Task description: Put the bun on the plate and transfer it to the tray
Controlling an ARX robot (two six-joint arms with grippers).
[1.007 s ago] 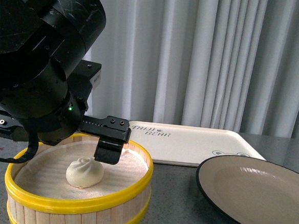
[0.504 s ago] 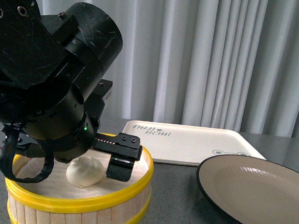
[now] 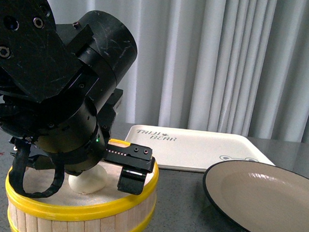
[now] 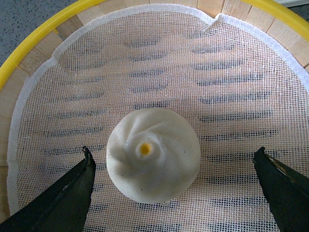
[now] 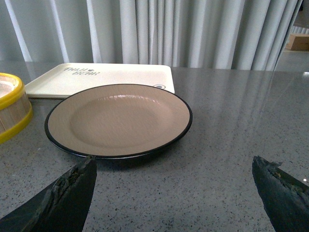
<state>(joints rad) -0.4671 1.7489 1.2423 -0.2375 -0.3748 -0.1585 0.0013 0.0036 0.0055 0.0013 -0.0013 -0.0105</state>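
Observation:
The left gripper grips the cream-white bun by its pleated swirl top next, to move the bun onto the plate.
The bun, cream-white with a pleated swirl, sits on white mesh inside a yellow-rimmed wooden steamer basket. My left gripper is open, with one finger on each side of the bun and a gap on both sides. In the front view the left arm hangs over the basket and hides the upper part of the bun. The black-rimmed beige plate lies empty at the right, with the cream tray behind it. My right gripper is open over bare table in front of the plate.
The grey speckled table top extends to the right of the plate. The tray lies beyond the plate in the right wrist view, with the basket at the side. Grey curtains hang behind the table.
My left arm has swung right and down into the basket, and its fingers have come down around the bun. The bun, plate and tray have not moved.

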